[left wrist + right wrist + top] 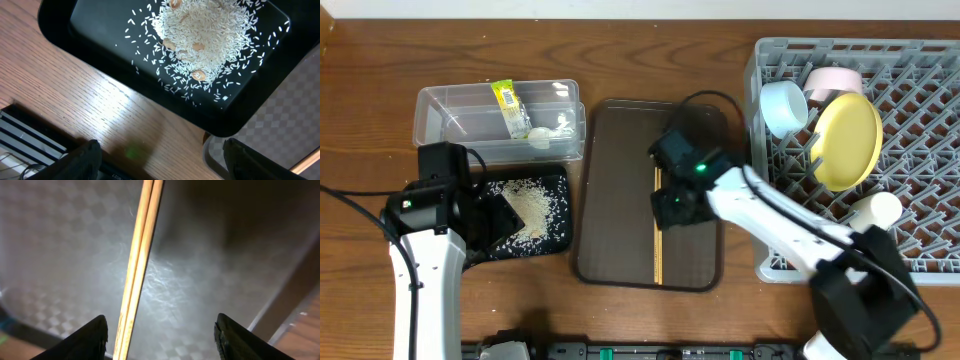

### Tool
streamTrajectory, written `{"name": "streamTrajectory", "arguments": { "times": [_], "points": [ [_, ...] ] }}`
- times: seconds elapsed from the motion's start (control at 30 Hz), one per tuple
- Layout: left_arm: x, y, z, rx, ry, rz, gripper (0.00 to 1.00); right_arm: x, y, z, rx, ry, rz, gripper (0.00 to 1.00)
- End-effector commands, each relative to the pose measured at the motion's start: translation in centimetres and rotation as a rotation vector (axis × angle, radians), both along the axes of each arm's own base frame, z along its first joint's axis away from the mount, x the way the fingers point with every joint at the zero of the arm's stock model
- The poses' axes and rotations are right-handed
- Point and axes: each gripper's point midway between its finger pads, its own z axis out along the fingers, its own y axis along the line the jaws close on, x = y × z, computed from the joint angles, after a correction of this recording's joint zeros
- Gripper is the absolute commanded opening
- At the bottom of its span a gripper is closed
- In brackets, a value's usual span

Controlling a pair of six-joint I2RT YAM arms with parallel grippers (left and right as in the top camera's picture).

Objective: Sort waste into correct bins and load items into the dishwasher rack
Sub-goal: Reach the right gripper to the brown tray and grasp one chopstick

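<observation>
I should lower my right gripper's fingers before closing, because my shadow on the serving tray (610,180) is apart from them and they are above the chopsticks.
Two wooden chopsticks (658,225) lie side by side on the dark brown serving tray (610,180). My right gripper (677,205) is open just above them; in the right wrist view the chopsticks (137,265) run between its fingers (162,337), near the left finger. The black tray (555,235) holds loose rice (528,205), which also shows in the left wrist view (202,35). My left gripper (485,215) is open and empty over the black tray's front edge (165,117). The clear tub (440,110) holds the yellow-green wrapper (510,108) and a white scrap (540,135). The grey rack (930,150) holds the yellow plate (848,140), blue bowl (782,106), pinkish bowl (832,80) and pale cup (878,210).
The serving tray lies between the black tray and the rack. Cables run across the table at the left and over the serving tray's far end (705,100). A black rail (30,137) runs along the table's front edge.
</observation>
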Motion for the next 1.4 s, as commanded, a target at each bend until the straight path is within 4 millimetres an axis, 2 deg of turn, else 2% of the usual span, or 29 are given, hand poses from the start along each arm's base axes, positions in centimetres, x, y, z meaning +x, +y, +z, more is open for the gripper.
{"name": "streamTrajectory", "arguments": {
  "times": [0.0,0.13,0.3,0.6,0.93,1.13,1.2,1.3,1.37],
  "points": [
    [0.0,0.2,0.3,0.006,-0.009,0.012,0.81,-0.1,0.2,-1.8,-0.049,0.011,-0.061,0.67],
    [0.0,0.2,0.3,0.006,-0.009,0.012,0.81,-0.2,0.8,-3.3,-0.060,0.025,-0.062,0.66],
    [0.0,0.2,0.3,0.006,-0.009,0.012,0.81,-0.3,0.4,-4.5,-0.098,0.035,-0.101,0.66],
    [0.0,0.2,0.3,0.006,-0.009,0.012,0.81,-0.2,0.0,-4.8,-0.120,0.031,-0.112,0.66],
    [0.0,0.2,0.3,0.006,-0.009,0.012,0.81,-1.3,-1.1,-6.2,-0.144,0.057,-0.136,0.67],
    [0.0,0.2,0.3,0.006,-0.009,0.012,0.81,-1.5,-1.2,-6.3,-0.146,0.060,-0.136,0.67],
    [0.0,0.2,0.3,0.006,-0.009,0.012,0.81,-1.5,-1.2,-6.3,-0.147,0.061,-0.136,0.61],
    [0.0,0.2,0.3,0.006,-0.009,0.012,0.81,-1.6,-1.3,-6.3,-0.149,0.064,-0.136,0.46],
    [0.0,0.2,0.3,0.006,-0.009,0.012,0.81,-1.6,-1.2,-6.3,-0.148,0.066,-0.136,0.28]
  ]
}}
